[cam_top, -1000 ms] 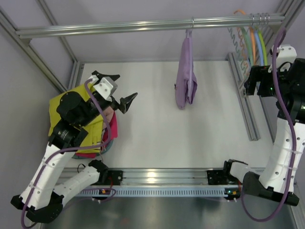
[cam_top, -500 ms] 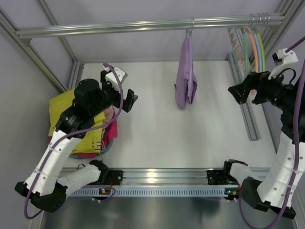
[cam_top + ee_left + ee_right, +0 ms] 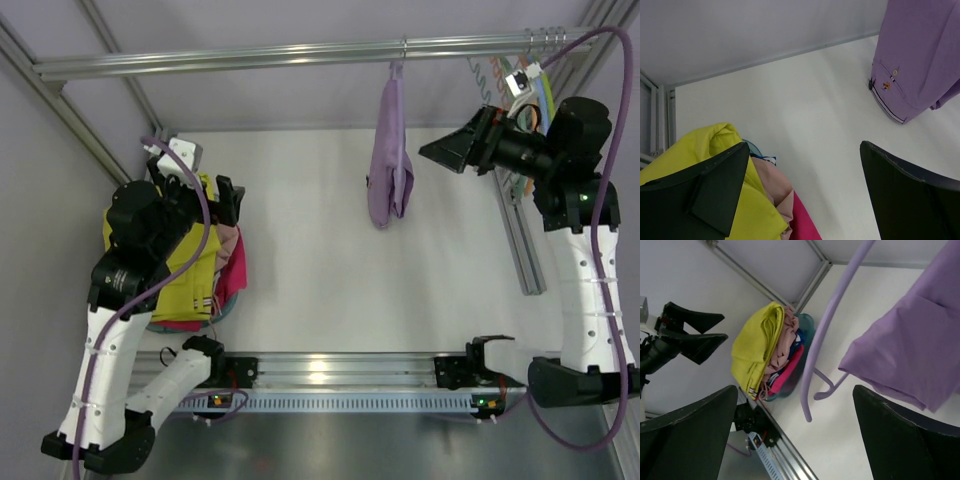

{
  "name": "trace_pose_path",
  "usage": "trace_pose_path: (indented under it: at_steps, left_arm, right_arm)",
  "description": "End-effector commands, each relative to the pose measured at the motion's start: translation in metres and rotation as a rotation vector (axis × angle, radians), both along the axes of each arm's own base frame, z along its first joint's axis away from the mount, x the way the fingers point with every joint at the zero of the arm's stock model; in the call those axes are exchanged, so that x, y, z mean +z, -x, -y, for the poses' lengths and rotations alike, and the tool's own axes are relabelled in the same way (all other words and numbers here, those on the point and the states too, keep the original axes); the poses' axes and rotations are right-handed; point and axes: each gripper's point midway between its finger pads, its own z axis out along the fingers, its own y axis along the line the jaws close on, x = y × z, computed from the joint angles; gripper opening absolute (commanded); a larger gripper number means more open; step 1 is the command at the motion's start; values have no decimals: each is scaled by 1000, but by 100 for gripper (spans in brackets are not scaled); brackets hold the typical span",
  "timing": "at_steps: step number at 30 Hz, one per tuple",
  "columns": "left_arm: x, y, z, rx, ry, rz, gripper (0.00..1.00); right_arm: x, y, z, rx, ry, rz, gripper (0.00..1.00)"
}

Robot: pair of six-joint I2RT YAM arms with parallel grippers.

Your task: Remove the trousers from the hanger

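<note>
I should reach for the purple hanger [image 3: 826,322] with my right gripper and grab it by its bare outer end [image 3: 807,386], so the lilac-purple trousers stay free to be removed.
The lilac-purple trousers [image 3: 388,165] hang folded over a purple hanger [image 3: 826,322] on the top rail [image 3: 250,56]; they also show in the left wrist view [image 3: 920,55] and the right wrist view [image 3: 912,335]. The yellow trousers [image 3: 188,262] lie on top of a pile at the left, also in the left wrist view [image 3: 700,150] and the right wrist view [image 3: 757,345]. My left gripper [image 3: 228,200] is open and empty over the pile's right edge [image 3: 804,146]. My right gripper [image 3: 432,153] is open and empty, just right of the hanging trousers [image 3: 795,389].
A teal basket [image 3: 226,306] holds the pile, with a dusty-pink garment [image 3: 231,240] and red-magenta cloth [image 3: 239,276] under the yellow pair. Several spare coloured hangers [image 3: 532,92] hang at the rail's right end. A metal track [image 3: 512,220] runs along the right side.
My right arm has swung left and up, bringing its gripper close to the hanging purple trousers. My left arm has drawn back left over the pile. Both stay open.
</note>
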Motion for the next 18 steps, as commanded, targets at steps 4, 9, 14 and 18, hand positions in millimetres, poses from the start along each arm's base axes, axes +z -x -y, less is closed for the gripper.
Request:
trace_pose_path:
  at_steps: [4, 9, 14, 18]
  left_arm:
    - [8, 2, -9, 40, 55, 9, 98]
    - [12, 0, -7, 26, 68, 7, 98]
    - [15, -2, -7, 22, 71, 9, 98]
    - [14, -2, -6, 15, 70, 5, 98]
  right_arm:
    - [23, -19, -45, 68, -92, 110, 99]
    - [-8, -35, -74, 112, -89, 74, 99]
    - [-25, -36, -96, 168, -123, 26, 99]
    - [-10, -27, -104, 242, -221, 47, 99]
